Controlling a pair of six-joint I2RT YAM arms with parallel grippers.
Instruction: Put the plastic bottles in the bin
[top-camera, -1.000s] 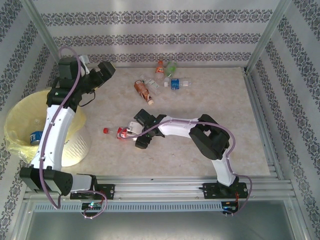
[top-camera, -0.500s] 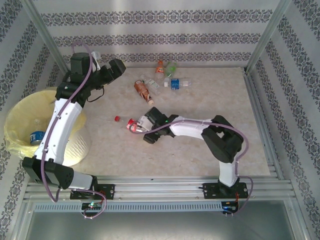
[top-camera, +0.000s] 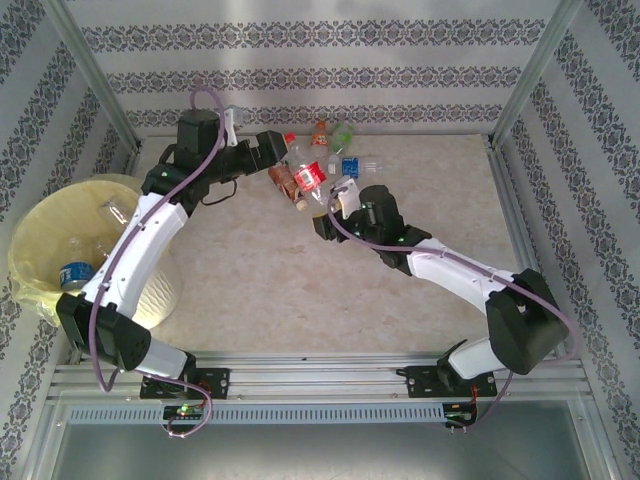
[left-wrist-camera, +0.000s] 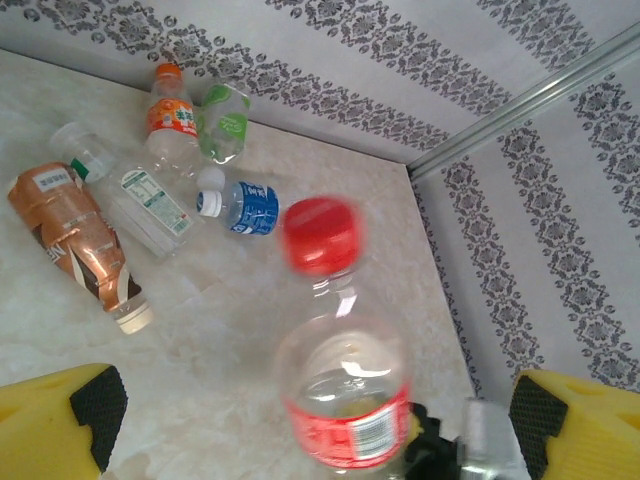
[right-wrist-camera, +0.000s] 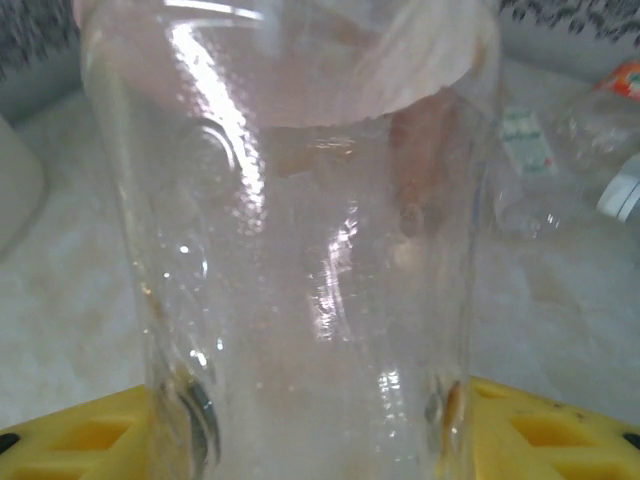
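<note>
My right gripper needs to keep holding the bottle and rise about 5 cm first, before letting go: the left fingers are wide apart, so the bottle would fall to the table if I opened now.
My right gripper (top-camera: 332, 206) is shut on the base of a clear plastic bottle (top-camera: 308, 177) with a red label and red cap, held up above the back of the table. Its clear body (right-wrist-camera: 300, 250) fills the right wrist view between the yellow fingers (right-wrist-camera: 545, 435). The left gripper (top-camera: 272, 147) is open right beside the bottle's cap. In the left wrist view the bottle (left-wrist-camera: 345, 390) stands between the wide-apart left fingers (left-wrist-camera: 70, 415), untouched. The bin (top-camera: 28, 232), lined in pale yellow, stands at the left with three bottles (top-camera: 72, 272) inside.
More bottles lie at the back of the table: a brown one (left-wrist-camera: 75, 235), an orange one (left-wrist-camera: 170, 115), a green one (left-wrist-camera: 225, 120), a blue-labelled one (left-wrist-camera: 245, 205) and a clear one (left-wrist-camera: 135, 190). Patterned walls and metal posts (top-camera: 525, 75) enclose the table.
The right gripper closed on the red-labelled bottle at mid-table and carried it up and back. The left arm swung right from near the bin to meet it.
</note>
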